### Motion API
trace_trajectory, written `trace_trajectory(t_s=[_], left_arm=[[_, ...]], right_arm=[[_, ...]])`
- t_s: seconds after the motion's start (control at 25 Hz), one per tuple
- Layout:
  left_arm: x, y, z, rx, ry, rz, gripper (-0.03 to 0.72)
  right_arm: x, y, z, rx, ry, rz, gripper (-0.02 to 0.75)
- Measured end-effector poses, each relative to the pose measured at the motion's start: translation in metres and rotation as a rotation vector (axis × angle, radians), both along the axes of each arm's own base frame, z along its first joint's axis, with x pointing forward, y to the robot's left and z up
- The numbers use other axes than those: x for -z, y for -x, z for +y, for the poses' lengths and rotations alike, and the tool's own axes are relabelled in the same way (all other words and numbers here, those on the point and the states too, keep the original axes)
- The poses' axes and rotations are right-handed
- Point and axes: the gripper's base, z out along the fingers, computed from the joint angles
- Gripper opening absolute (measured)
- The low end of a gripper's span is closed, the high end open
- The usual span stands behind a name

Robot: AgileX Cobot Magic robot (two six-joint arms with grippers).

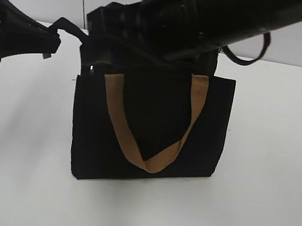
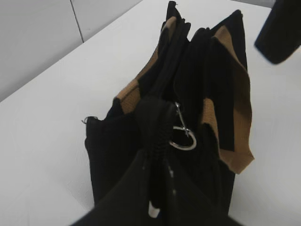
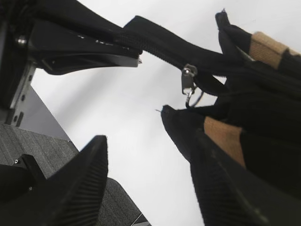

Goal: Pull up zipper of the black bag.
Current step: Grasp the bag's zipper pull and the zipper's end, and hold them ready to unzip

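Observation:
The silver pull tab has its slider end (image 3: 189, 71) tight against the black zipper strip. Next, my right gripper will grab the tab by its dangling ring (image 3: 194, 99).
The black bag (image 1: 149, 124) stands upright on the white table, its tan strap handle (image 1: 151, 148) hanging down the front. My left gripper (image 1: 49, 44) is shut on the black tail end of the zipper (image 1: 70, 23) and holds it out left of the bag; the left wrist view shows it (image 2: 157, 155) clamped on that strip. The silver pull tab (image 3: 189, 81) with its ring (image 2: 182, 140) sits at the bag's near end. My right gripper (image 3: 150, 174) is open and empty just over that end, both fingers clear of the bag (image 3: 263, 117). In the exterior view the right arm hides the bag's top edge.
The white table (image 1: 262, 213) spreads round the bag, with a pale wall behind. A black cable loop (image 1: 247, 59) hangs from the right arm above the bag's right corner. The left arm's body (image 3: 70, 42) is close to the right gripper.

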Motion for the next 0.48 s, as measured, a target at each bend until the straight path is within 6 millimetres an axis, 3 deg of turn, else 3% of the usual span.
trace_trajectory(t_s=[0.2, 0.48], left_arm=[[-0.015, -0.003, 0.0, -0.014, 0.014, -0.028, 0.01], [-0.026, -0.006, -0.001, -0.012, 0.027, -0.057, 0.01]], right_arm=[[0.013, -0.014, 0.029, -0.03, 0.014, 0.022, 0.382], [0.029, -0.028, 0.037, 0.041, 0.03, 0.061, 0.376]])
